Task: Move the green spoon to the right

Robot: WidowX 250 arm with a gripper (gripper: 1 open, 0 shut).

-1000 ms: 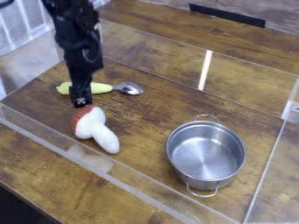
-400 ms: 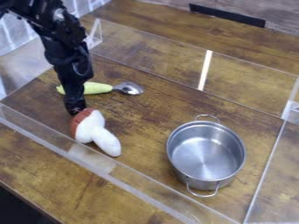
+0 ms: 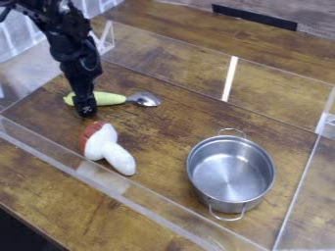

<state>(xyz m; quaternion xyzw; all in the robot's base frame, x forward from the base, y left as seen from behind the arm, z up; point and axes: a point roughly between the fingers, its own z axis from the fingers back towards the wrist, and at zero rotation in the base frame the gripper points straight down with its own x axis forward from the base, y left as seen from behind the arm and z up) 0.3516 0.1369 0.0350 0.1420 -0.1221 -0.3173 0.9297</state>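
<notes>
Next, the gripper grips the green spoon by its yellow-green handle (image 3: 109, 98) to carry it across the table, leaving its silver bowl (image 3: 144, 99) free.
The green spoon (image 3: 110, 98) lies flat on the wooden table, its yellow-green handle pointing left and its small silver bowl (image 3: 144, 99) to the right. My gripper (image 3: 82, 104) comes down steeply from the upper left. Its dark fingertips are at the left end of the handle and hide part of it just beside the tip. The jaws look open, with nothing held between them. Whether a fingertip touches the handle I cannot tell.
A white mushroom toy with a red cap (image 3: 109, 148) lies just in front of the spoon. A steel pot (image 3: 230, 172) stands at the front right. Clear acrylic walls (image 3: 230, 78) border the table (image 3: 183, 118).
The arm has swung to the left, and the fingertips have gone from above the mushroom's cap to the left end of the spoon's handle. Spoon and pot have stayed put; the mushroom has shifted slightly toward the front.
</notes>
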